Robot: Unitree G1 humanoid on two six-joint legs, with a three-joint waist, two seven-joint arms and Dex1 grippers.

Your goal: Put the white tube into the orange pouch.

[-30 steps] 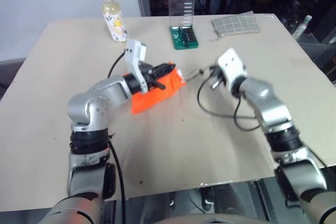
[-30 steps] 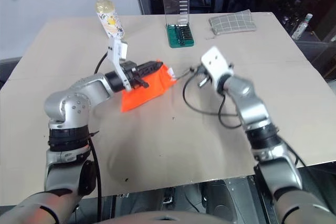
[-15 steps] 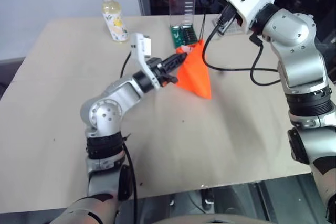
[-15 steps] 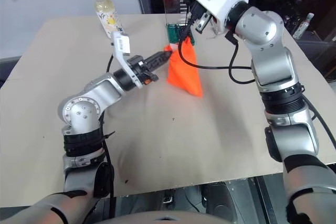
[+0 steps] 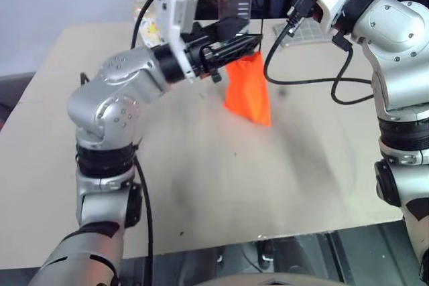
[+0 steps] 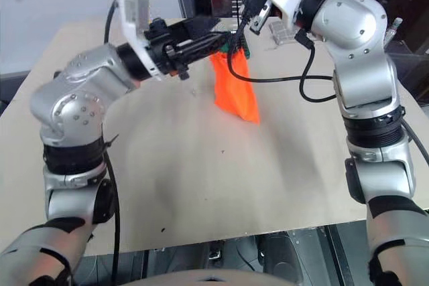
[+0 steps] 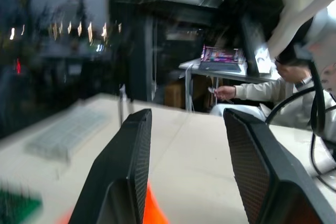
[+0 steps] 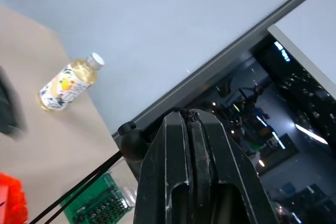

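The orange pouch (image 5: 248, 92) is below my left gripper's fingers, and it isn't time to close yet: the gripper needs to first go up about 2 cm.
The orange pouch (image 5: 248, 92) hangs in the air above the table, its bottom corner pointing down. It hangs by its thin black cord (image 8: 84, 184), and my right gripper (image 6: 249, 6) is raised above it and shut on that cord. My left gripper (image 5: 242, 37) is lifted level with the top of the pouch and points at it from the left. The left wrist view shows its fingers (image 7: 131, 161) apart, with a bit of orange cloth (image 7: 152, 208) low between them. The white tube is hidden.
The tan table (image 5: 201, 185) lies below the pouch. At its far edge stand a yellowish bottle (image 8: 71, 80), a green bit set in a clear case (image 5: 234, 6) and a checked cloth pouch (image 6: 278, 31). A seated person (image 7: 252, 90) is far behind the table.
My right gripper lifted the pouch off the table by its cord, then held it there. My left gripper rose with the pouch's top and opened.
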